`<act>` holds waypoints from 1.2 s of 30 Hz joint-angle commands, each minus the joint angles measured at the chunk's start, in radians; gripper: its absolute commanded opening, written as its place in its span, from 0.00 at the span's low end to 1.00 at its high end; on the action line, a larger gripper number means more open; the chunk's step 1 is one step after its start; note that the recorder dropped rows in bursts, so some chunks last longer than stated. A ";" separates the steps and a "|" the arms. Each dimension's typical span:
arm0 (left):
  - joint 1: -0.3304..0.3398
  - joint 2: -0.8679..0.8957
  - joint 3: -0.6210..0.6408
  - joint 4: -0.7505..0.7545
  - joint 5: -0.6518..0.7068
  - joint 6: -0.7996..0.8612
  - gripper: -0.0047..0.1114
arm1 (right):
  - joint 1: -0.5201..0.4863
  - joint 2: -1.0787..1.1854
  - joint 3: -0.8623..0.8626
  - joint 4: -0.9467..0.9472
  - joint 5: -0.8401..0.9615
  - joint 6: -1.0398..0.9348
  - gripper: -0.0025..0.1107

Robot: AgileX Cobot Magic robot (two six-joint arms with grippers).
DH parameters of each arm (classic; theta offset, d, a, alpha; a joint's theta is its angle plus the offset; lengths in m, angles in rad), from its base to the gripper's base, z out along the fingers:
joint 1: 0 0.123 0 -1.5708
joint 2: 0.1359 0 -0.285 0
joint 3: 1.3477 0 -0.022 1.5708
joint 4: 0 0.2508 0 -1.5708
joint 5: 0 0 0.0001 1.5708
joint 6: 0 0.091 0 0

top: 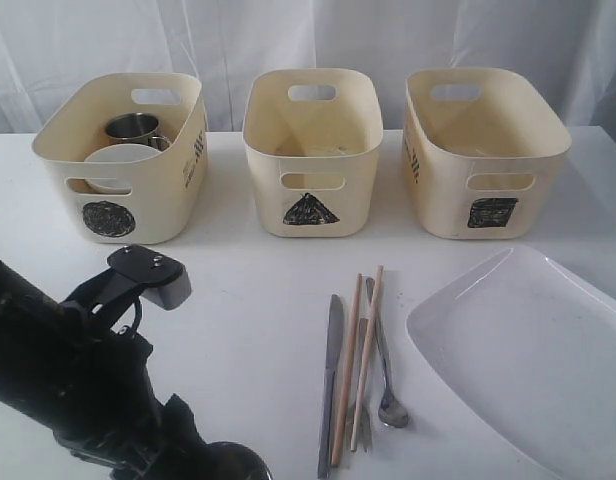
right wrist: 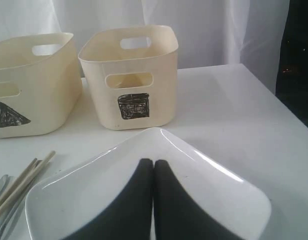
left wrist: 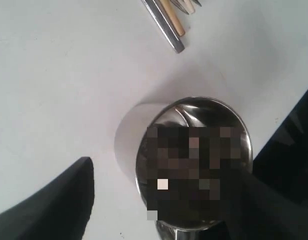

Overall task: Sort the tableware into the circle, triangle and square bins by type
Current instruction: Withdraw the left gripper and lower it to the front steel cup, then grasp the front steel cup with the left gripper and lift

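Note:
I need to lower my left gripper before I close it on the steel mug. Its fingers are still above the mug's rim, so they would miss if I closed now.
A steel mug stands on the table below the fingers of my left gripper, which is open; the fingers are still above the mug's rim. In the exterior view that mug's dark mouth shows at the bottom edge, beside my left gripper. The circle bin holds another steel mug and the small white bowl. Knife, chopsticks, fork and spoon lie together in front of the triangle bin. My right gripper is shut, empty, over the large white plate. The steel bowl is out of view.
The square bin stands at the back right, just behind the plate. The plate stops short of the table's right edge. A white curtain hangs behind the three tubs. A black camera mount sticks up from the left arm.

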 commanded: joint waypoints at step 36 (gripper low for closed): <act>-0.065 0.037 0.072 0.012 -0.079 0.007 0.66 | 0.007 -0.006 0.006 -0.006 -0.008 -0.002 0.02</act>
